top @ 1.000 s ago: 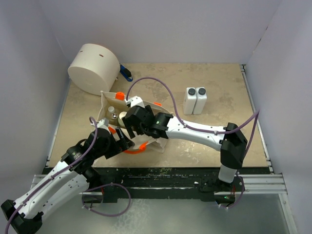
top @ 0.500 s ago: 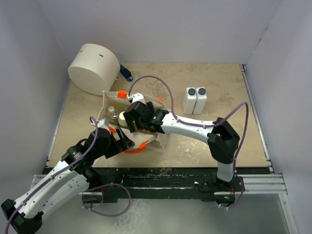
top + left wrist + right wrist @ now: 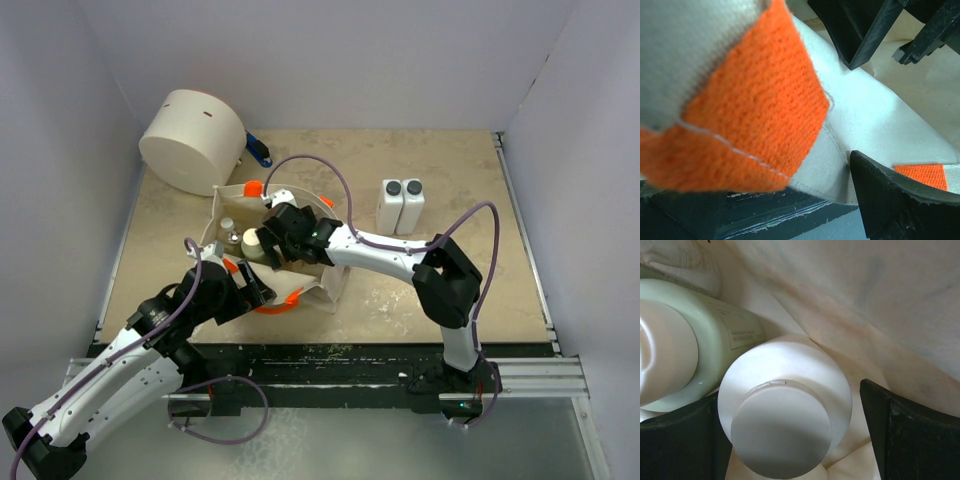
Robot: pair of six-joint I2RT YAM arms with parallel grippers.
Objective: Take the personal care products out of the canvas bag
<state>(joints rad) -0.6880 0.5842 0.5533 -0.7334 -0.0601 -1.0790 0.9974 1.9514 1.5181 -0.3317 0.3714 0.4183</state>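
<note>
The cream round bottle is between my right gripper's fingers and the pale green bottle is outside them, so it is now time to close on the cream bottle.
The canvas bag (image 3: 318,283) stands left of centre with orange handles (image 3: 251,188). My left gripper (image 3: 250,286) is open around its near rim; canvas (image 3: 870,120) and an orange strap (image 3: 750,100) fill the gap of the left gripper (image 3: 790,185). My right gripper (image 3: 270,243) reaches into the bag, open. In the right wrist view it (image 3: 790,435) straddles a cream round bottle (image 3: 785,415); the left finger is against the bottle and the right stands apart. A pale green bottle (image 3: 715,335) lies beside it. Small bottle caps (image 3: 230,232) show in the bag. Two white square bottles (image 3: 400,205) stand outside.
A large cream cylinder (image 3: 192,140) with a blue handle (image 3: 260,152) lies at the back left, close behind the bag. White walls close in the table on three sides. The right arm's cable (image 3: 330,175) loops over the bag.
My right gripper has moved deeper into the bag, and its elbow has swung left. The bag's mouth has shifted a little. The left gripper has kept its place.
</note>
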